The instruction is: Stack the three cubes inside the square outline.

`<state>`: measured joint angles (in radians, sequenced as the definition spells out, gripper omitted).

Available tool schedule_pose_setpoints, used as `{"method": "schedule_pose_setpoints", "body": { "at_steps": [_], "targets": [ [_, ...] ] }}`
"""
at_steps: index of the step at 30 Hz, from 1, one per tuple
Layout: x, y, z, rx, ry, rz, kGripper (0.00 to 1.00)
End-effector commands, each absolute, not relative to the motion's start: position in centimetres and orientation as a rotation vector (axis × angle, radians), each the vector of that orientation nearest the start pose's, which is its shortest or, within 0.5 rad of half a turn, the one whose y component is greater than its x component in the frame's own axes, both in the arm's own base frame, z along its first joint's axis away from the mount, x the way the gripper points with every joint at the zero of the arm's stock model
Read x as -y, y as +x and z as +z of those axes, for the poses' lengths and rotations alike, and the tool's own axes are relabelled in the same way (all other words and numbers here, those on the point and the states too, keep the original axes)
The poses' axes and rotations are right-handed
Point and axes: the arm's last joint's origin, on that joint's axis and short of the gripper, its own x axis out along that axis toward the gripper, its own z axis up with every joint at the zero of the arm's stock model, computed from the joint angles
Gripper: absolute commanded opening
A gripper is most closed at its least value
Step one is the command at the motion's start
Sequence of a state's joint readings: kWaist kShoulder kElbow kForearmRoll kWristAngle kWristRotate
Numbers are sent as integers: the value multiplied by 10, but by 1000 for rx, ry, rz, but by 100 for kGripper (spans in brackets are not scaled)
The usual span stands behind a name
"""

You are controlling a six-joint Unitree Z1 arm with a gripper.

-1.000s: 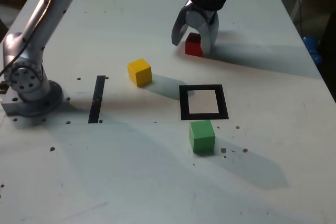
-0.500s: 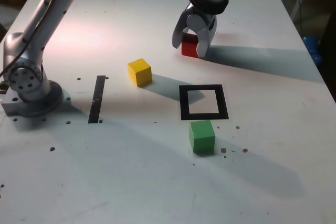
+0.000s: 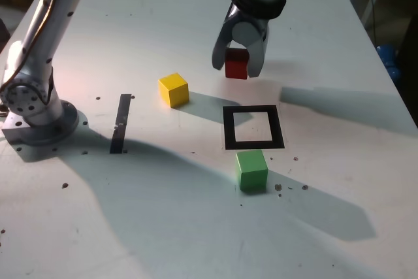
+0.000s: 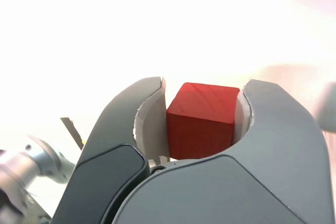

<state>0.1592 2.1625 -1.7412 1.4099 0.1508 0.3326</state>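
The red cube hangs beyond the square outline in the exterior view, so my gripper needs to move it toward the outline before opening.
My gripper (image 3: 236, 65) is shut on the red cube (image 3: 236, 63), which hangs a little above the table at the far side, beyond the square outline (image 3: 253, 127). In the wrist view the red cube (image 4: 202, 121) sits squeezed between both grey fingers (image 4: 149, 124) of the gripper (image 4: 202, 103). The yellow cube (image 3: 174, 89) rests on the table toward the exterior view's left of the outline. The green cube (image 3: 251, 170) lies just in front of the outline, touching none of its border. The outline's white centre is bare.
A straight black tape strip (image 3: 121, 123) lies at the exterior view's left, near the arm's grey base (image 3: 36, 112). Small dark specks dot the white table. The table's right edge (image 3: 385, 63) runs close by, with blue objects (image 3: 390, 63) beyond it.
The gripper closed on the red cube and lifted it off the table. Its shadow on the table has shifted toward the exterior view's right. The yellow and green cubes stayed put.
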Motion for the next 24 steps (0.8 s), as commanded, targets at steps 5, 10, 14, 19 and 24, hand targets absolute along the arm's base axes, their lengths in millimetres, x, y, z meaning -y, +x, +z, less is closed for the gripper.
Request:
{"method": "schedule_pose_setpoints", "body": {
  "at_steps": [5,10,14,19,24],
  "targets": [
    [-35,377,243,-1864,181,-74,35],
    [-8,376,238,-1875,176,-72,35],
    [8,379,236,-1868,172,-76,35],
    [19,381,233,-1864,159,-87,35],
    [22,385,228,-1865,150,-101,35]
  ]
}}
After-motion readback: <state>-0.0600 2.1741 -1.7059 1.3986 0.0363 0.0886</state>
